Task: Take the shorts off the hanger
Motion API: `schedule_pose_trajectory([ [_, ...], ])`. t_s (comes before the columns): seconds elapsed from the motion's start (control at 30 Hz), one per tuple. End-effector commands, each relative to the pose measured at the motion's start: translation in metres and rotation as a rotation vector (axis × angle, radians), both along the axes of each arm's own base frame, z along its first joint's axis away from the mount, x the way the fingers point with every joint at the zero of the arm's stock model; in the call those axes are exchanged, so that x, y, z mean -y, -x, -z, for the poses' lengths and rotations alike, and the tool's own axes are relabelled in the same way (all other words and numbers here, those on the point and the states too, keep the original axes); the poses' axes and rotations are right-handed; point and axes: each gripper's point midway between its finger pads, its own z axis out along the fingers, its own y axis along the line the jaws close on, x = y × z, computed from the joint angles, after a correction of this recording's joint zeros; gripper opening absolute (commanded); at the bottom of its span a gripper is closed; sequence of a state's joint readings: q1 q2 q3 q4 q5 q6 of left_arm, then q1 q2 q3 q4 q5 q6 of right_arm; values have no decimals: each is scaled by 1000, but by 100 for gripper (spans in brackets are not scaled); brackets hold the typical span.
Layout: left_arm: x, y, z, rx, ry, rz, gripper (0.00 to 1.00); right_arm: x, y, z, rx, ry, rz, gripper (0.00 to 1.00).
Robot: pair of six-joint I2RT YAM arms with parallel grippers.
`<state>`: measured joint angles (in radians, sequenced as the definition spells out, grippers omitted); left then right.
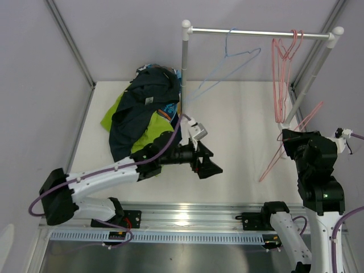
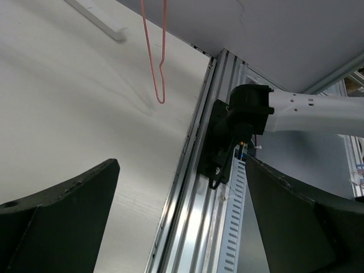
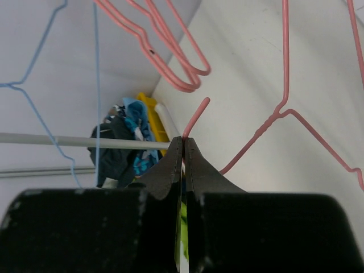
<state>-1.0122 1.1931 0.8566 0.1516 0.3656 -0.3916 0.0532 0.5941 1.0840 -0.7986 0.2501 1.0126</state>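
My left gripper grabs the empty pink hanger by a shoulder wire (image 1: 278, 152) beside the hanger's twisted neck next. This leaves its hook free to hang on the bar.
The shorts lie in a heap (image 1: 145, 108) on the white table at the back left, off any hanger: dark navy and charcoal pieces on top, lime green (image 1: 149, 132) beneath, a patterned bit (image 1: 169, 111) at the edge. The heap also shows far off in the right wrist view (image 3: 122, 148). My left gripper (image 1: 207, 162) is open and empty over the table's middle, right of the heap; its jaws stand wide apart (image 2: 181, 165). My right gripper (image 3: 183, 142) is shut on the hook of a bare pink wire hanger (image 3: 196, 116), which slants down over the table's right side (image 1: 273, 162).
A white clothes rack stands at the back, its rail (image 1: 259, 33) carrying a bare blue wire hanger (image 1: 227, 62) and bare pink hangers (image 1: 281, 74). The rack's left post (image 1: 185, 68) stands beside the heap. The metal rail with the arm bases (image 1: 187, 216) runs along the near edge.
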Motion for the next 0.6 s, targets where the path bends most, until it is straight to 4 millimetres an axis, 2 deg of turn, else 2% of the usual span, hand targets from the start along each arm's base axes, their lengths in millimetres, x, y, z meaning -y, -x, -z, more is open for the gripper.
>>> schedule_pose_trajectory([
  [0.0, 41, -15, -62, 139, 187, 4, 99, 6, 3, -34, 113, -48, 54, 0],
  [0.03, 56, -21, -43, 135, 150, 12, 99, 6, 5, -37, 123, -55, 53, 0],
  [0.07, 66, -24, -56, 162, 177, 9, 99, 5, 5, -38, 126, -70, 49, 0],
  [0.1, 76, -24, -56, 179, 185, 19, 99, 4, 7, -43, 136, -79, 45, 0],
  [0.13, 89, -29, -38, 164, 156, 26, 99, 2, 8, -46, 139, -86, 35, 0],
  [0.17, 96, -30, -33, 162, 152, 37, 99, -3, 9, -48, 140, -101, 14, 0],
  [0.2, 108, -31, -51, 181, 186, 48, 99, -5, 11, -48, 136, -110, 2, 0],
  [0.27, 128, -36, -43, 182, 173, 60, 99, -9, 16, -51, 136, -126, -15, 0],
  [0.3, 136, -36, -49, 196, 184, 63, 99, -11, 19, -54, 146, -139, -23, 0],
  [0.37, 152, -37, -40, 185, 171, 79, 99, -12, 27, -59, 169, -155, -30, 0],
  [0.43, 164, -33, -49, 192, 194, 94, 99, -16, 31, -62, 177, -174, -47, 0],
  [0.47, 168, -32, -47, 190, 192, 101, 99, -17, 34, -65, 183, -179, -54, 0],
  [0.5, 174, -29, -36, 180, 175, 111, 99, -19, 34, -66, 183, -183, -61, 0],
  [0.53, 179, -28, -42, 188, 189, 116, 99, -22, 35, -68, 184, -194, -79, 0],
  [0.57, 182, -26, -40, 186, 183, 124, 99, -24, 35, -68, 183, -196, -89, 0],
])
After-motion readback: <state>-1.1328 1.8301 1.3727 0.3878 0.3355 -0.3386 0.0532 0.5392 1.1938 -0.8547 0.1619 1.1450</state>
